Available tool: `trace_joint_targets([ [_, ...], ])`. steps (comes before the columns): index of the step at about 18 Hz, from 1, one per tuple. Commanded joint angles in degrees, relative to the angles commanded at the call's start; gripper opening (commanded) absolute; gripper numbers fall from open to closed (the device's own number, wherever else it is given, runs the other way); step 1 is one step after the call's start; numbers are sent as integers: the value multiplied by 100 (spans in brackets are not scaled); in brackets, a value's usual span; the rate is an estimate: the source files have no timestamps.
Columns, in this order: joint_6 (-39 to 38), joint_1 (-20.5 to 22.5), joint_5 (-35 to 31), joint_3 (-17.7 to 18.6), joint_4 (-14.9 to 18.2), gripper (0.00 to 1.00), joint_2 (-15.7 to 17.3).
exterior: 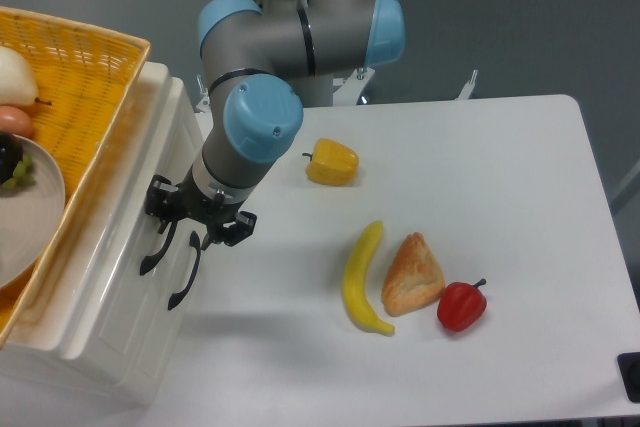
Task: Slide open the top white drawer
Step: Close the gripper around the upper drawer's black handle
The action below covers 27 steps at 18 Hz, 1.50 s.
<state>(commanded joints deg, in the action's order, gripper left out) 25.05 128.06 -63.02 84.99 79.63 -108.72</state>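
My gripper grabs the drawer by its curved black handle [152, 255] next, to slide the top white drawer open.
The white cabinet stands at the left with its front facing right. The top white drawer [122, 222] looks shut, and its curved black handle [152, 255] is the one nearer the cabinet's top edge. The lower drawer's like handle [183, 277] lies just right of it. My gripper [198, 225] points at the cabinet front, right at the upper ends of both handles. Its black fingers [160, 203] are spread wide, so it looks open. The fingertips are partly hidden by the gripper body, and I cannot tell whether they touch a handle.
A wicker basket [95, 67] with a plate and fruit sits on the cabinet. On the white table [500, 167] lie a yellow pepper [332, 162], a banana [362, 277], a pastry [412, 275] and a red pepper [462, 305].
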Motion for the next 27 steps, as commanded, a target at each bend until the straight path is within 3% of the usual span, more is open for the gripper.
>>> trace_joint_targets([
  [10,9,9,-9,0,0,48,79],
  [27,35,9,-9,0,-9,43,97],
])
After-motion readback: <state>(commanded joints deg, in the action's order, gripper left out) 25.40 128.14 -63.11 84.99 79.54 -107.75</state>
